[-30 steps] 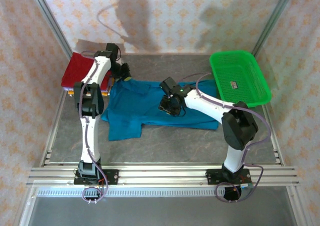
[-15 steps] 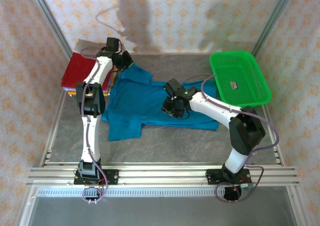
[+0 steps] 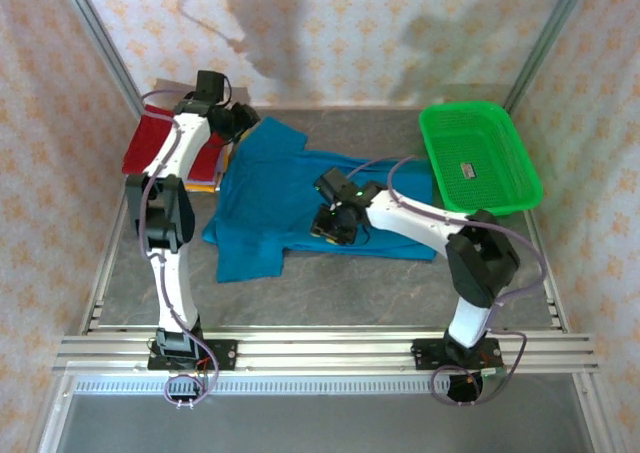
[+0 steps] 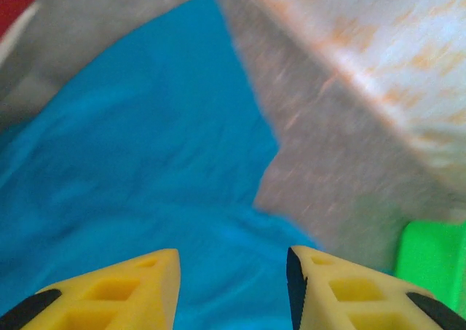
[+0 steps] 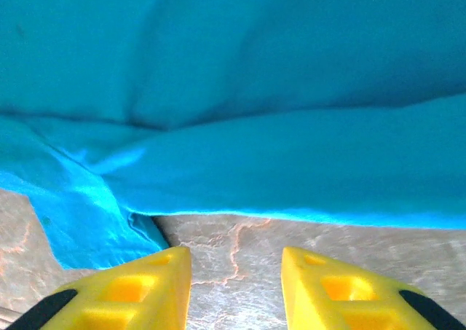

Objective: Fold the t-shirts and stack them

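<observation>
I will fold the teal-blue t-shirt's sleeve inward next, so my right gripper should grab the teal-blue t-shirt's near sleeve point(image 3: 278, 264) point(image 5: 143, 234) at the sleeve's edge, beside the t-shirt's body.
The teal-blue t-shirt point(image 3: 280, 188) lies spread flat across the middle of the table, one sleeve stretched toward the back left. My left gripper point(image 3: 240, 121) hovers over that sleeve; in the left wrist view its yellow fingers point(image 4: 138, 290) stand open over the teal cloth point(image 4: 145, 162) with nothing between them. My right gripper point(image 3: 333, 227) is low at the shirt's near hem. It is open point(image 5: 237, 272), with bare table between the fingers and the hem point(image 5: 291, 213) just past the tips. A folded dark red t-shirt point(image 3: 150, 143) sits at the back left.
A green mesh basket point(image 3: 480, 158) stands at the back right, its corner visible in the left wrist view point(image 4: 437, 264). Metal frame posts and patterned walls close in the grey table point(image 3: 350, 293). A rail runs along the near edge.
My left gripper carried the sleeve toward the back left, then opened and let it go. The right gripper shifted slightly left along the hem, still open.
</observation>
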